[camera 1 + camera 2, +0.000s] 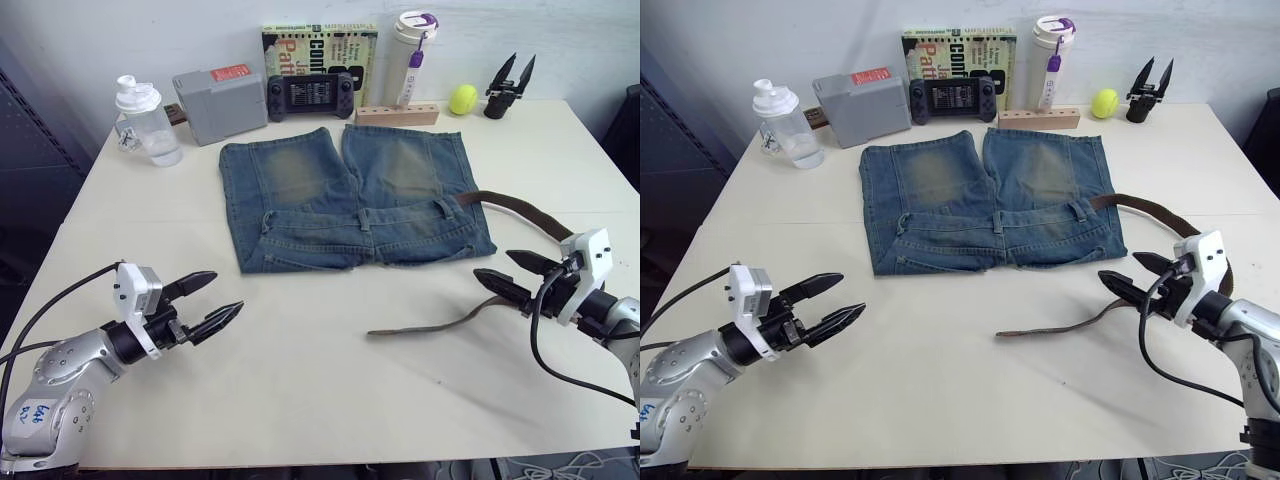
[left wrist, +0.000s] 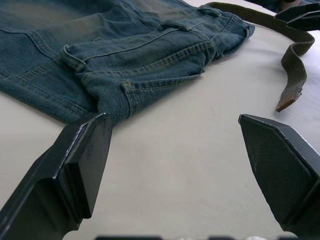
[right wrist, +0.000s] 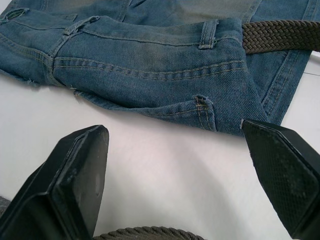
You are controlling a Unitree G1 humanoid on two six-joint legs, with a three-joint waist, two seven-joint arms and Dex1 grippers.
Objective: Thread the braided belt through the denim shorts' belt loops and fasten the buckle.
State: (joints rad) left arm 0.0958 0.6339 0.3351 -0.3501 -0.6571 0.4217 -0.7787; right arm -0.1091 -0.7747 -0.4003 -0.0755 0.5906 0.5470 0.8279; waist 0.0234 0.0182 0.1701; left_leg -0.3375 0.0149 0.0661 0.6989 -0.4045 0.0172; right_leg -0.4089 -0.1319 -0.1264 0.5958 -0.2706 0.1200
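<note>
I need to thread the belt through the belt loops, so I need to hold it with my right gripper by its braided strap and leave the belt's free tip free.
The denim shorts lie flat mid-table with the waistband toward me. The belt loops stand along that band. One end of the braided belt meets the rightmost loop; I cannot tell whether it passes under it. From there the belt curves right, runs behind my right gripper and ends in a free tip on the table. The buckle is hidden. My right gripper hovers open just above the belt's lower run, right of the shorts. Well clear of the shorts, near the front left, my left gripper is open and empty.
Along the far edge stand a shaker bottle, a grey box, a game controller, a book, a tumbler, a wooden block, a tennis ball and a spare black gripper.
</note>
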